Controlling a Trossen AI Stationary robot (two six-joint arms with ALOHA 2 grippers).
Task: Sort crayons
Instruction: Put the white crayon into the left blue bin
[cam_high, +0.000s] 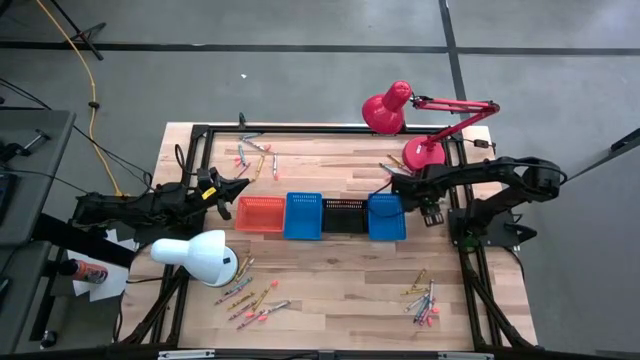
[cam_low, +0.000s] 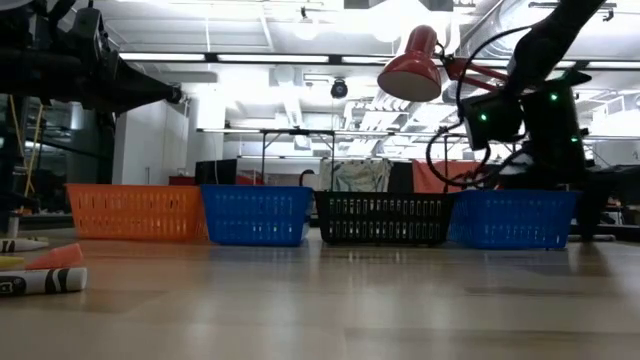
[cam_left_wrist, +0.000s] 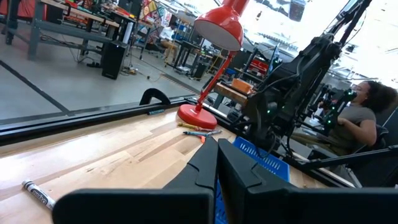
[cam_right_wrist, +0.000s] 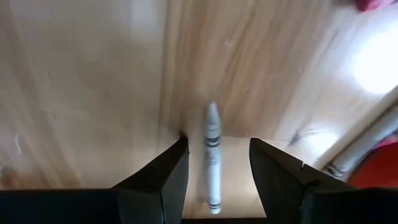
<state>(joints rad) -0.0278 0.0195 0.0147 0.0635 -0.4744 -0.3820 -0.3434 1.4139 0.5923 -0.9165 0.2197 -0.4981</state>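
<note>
I should close my right gripper on the crayon now, because both fingers reach down to the wood on either side of the pale grey crayon's banded end (cam_right_wrist: 213, 142) and would catch it.
A pale grey crayon (cam_right_wrist: 212, 158) lies on the wood between the open fingers of my right gripper (cam_right_wrist: 214, 180), which points down; neither finger touches it. In the high view this gripper (cam_high: 400, 186) hangs just to the right of the right-hand blue basket (cam_high: 386, 217), near loose crayons (cam_high: 388, 168). More crayons lie at the far left (cam_high: 255, 155), near left (cam_high: 250, 297) and near right (cam_high: 424, 297). My left gripper (cam_high: 243, 184) is shut and empty, level above the table beyond the orange basket (cam_high: 260, 213); its closed fingers (cam_left_wrist: 216, 163) show in the left wrist view.
Orange, blue (cam_high: 303, 215), black (cam_high: 345, 215) and blue baskets stand in a row across the table's middle. A red desk lamp (cam_high: 390, 108) with its base (cam_high: 425, 153) stands at the far right, and a white lamp (cam_high: 200, 258) at the near left. A person (cam_left_wrist: 364, 118) sits beyond the table.
</note>
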